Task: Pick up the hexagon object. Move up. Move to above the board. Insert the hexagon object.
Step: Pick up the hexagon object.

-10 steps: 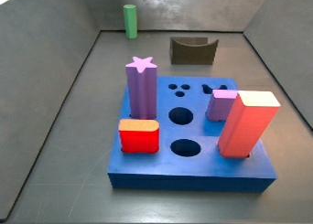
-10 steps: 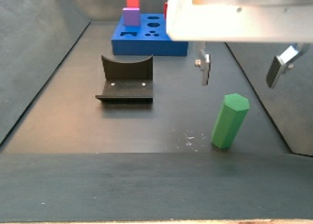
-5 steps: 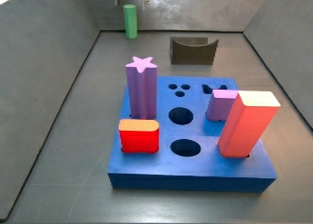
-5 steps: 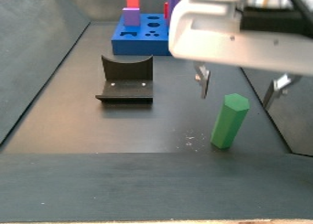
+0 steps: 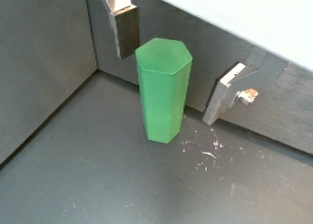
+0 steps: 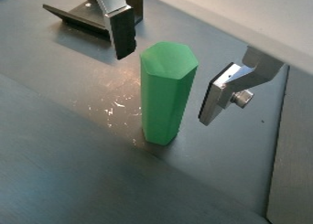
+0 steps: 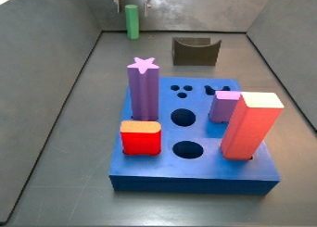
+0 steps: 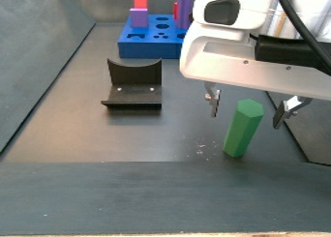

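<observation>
Next, my gripper grabs the green rod by its upper end to insert the rod into the board.
The hexagon object is a slender green rod standing upright on the dark floor, seen in both wrist views and far from the board in both side views. My gripper is open and lowered around the rod's upper part. One silver finger stands on each side, with a gap to the rod on both sides. In both wrist views the gripper straddles the rod's top. The board is a thick blue block with holes, also seen in a side view.
The board carries a purple star column, a red block, a lilac block and a tall salmon block. The dark fixture stands between the rod and the board. Grey walls enclose the floor, one close beside the rod.
The gripper has come down over the last second, from above and behind the rod to a position with its fingers on either side of the rod's top. The rod has not moved.
</observation>
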Robot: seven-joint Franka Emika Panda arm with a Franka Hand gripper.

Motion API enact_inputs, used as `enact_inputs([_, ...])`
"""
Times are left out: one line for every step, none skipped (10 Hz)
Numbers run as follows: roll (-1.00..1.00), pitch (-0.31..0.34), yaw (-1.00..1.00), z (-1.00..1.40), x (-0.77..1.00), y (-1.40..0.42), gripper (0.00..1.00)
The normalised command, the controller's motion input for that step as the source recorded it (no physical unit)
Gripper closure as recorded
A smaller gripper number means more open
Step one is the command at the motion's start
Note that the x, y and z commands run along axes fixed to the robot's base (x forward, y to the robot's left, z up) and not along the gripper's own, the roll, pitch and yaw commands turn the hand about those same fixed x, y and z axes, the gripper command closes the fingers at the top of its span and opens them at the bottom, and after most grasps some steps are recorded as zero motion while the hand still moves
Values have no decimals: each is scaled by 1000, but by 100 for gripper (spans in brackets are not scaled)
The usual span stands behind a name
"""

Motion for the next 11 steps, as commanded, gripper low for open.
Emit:
enact_inputs([0,-166,106,-260,-66,0,0])
enact_inputs([-1,-201,31,-286,-89,0,0])
enact_inputs([-29,-189,0,-183,-103,0,0])
enact_inputs([-14,-20,0,0,0,3,0])
enact_inputs([0,0,0,0,0,0,0])
enact_inputs([0,0,0,0,0,0,100])
enact_inputs([0,0,0,0,0,0,100])
enact_inputs([0,0,0,0,0,0,100])
enact_inputs([0,0,0,0,0,0,100])
enact_inputs([0,0,0,0,0,0,100])
enact_inputs([0,0,0,0,0,0,100])
